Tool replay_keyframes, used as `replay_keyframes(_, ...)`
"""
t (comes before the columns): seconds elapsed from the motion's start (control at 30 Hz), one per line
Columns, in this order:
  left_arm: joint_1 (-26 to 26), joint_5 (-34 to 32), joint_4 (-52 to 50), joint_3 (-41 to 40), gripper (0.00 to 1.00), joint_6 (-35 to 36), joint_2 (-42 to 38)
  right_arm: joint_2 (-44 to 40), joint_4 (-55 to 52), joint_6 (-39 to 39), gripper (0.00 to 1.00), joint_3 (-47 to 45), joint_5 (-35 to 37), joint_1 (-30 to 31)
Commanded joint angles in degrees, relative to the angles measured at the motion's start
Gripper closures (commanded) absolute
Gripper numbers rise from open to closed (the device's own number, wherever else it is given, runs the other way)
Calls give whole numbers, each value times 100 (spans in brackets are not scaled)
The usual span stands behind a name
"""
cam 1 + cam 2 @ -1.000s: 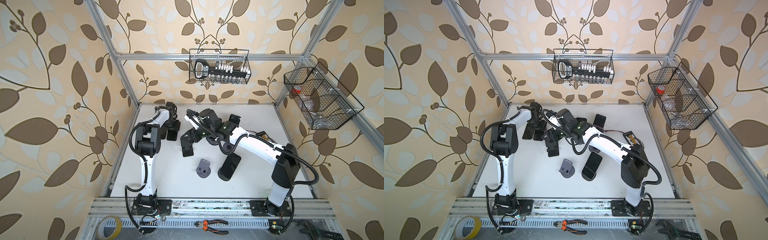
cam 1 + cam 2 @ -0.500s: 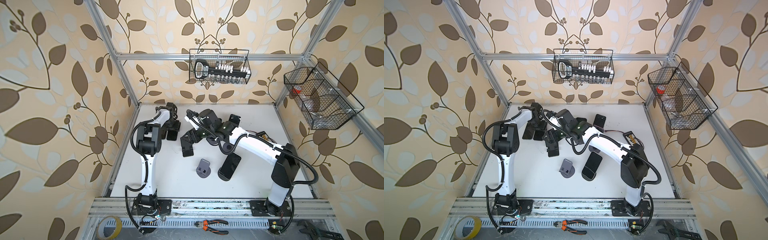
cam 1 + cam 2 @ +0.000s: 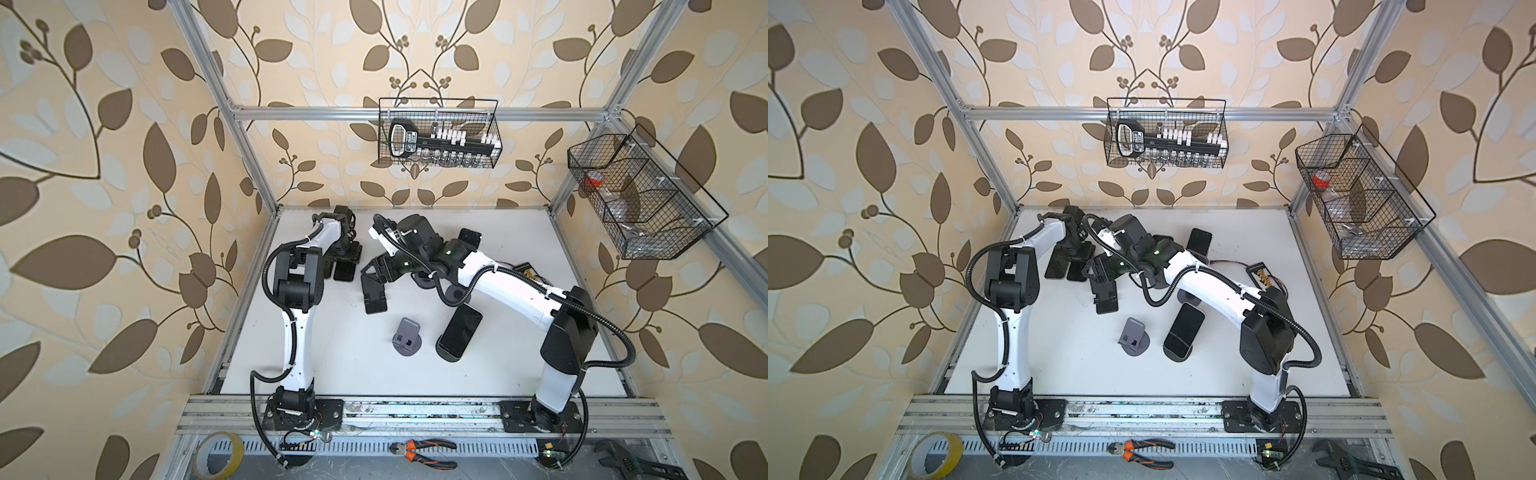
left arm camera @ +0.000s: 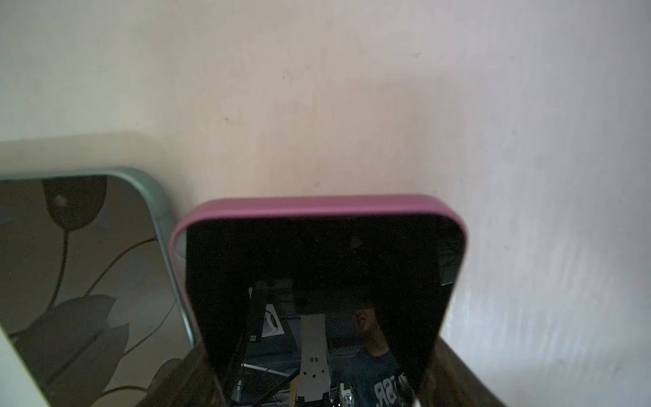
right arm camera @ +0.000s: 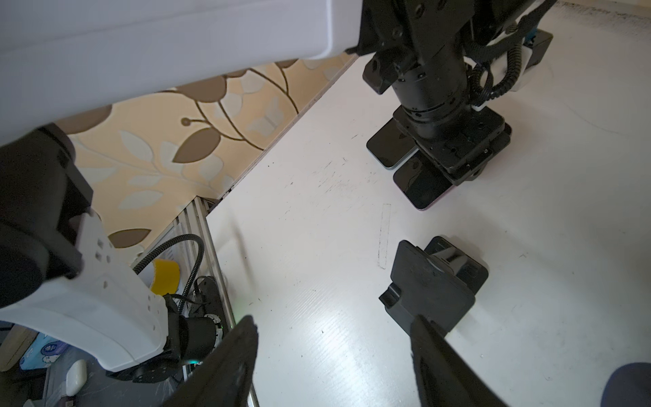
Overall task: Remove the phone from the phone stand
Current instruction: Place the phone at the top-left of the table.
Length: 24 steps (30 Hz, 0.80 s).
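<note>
My left gripper opens next, as the pink-cased phone is low over the table and would settle flat beside the green-edged phone (image 4: pixel 88 264).
My left gripper (image 3: pixel 345 259) (image 4: pixel 317 373) is shut on a pink-cased phone (image 4: pixel 317 267) (image 5: pixel 428 188), held low at the table's back left, flat or nearly so. A green-edged phone (image 4: pixel 88 264) (image 5: pixel 389 148) lies flat right beside it. My right gripper (image 5: pixel 331 338) (image 3: pixel 376 274) is open, nothing between its fingers, well above an empty black phone stand (image 5: pixel 433 282) (image 3: pixel 374 297) (image 3: pixel 1105 297). Nearer the front, a black phone (image 3: pixel 460 332) (image 3: pixel 1183 328) leans on a dark stand. An empty grey stand (image 3: pixel 406 336) (image 3: pixel 1133 336) is beside it.
A further phone (image 3: pixel 469 239) stands at the back behind my right arm. A small board with wires (image 3: pixel 528 274) lies at the right. Wire baskets (image 3: pixel 438 139) (image 3: pixel 636 199) hang on the walls. Pliers (image 3: pixel 422 451) and a tape roll (image 3: pixel 218 455) lie on the front rail.
</note>
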Motion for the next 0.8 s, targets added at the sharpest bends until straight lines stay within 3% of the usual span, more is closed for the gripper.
replay_keyframes(0.0,-37,-129,-106,139,27,42,-29,104,-97,104,30,236,-46,-3)
replay_keyframes(0.77,-37,-200,-97,78,19,82,-94,72,-273,162,31,274,13,41)
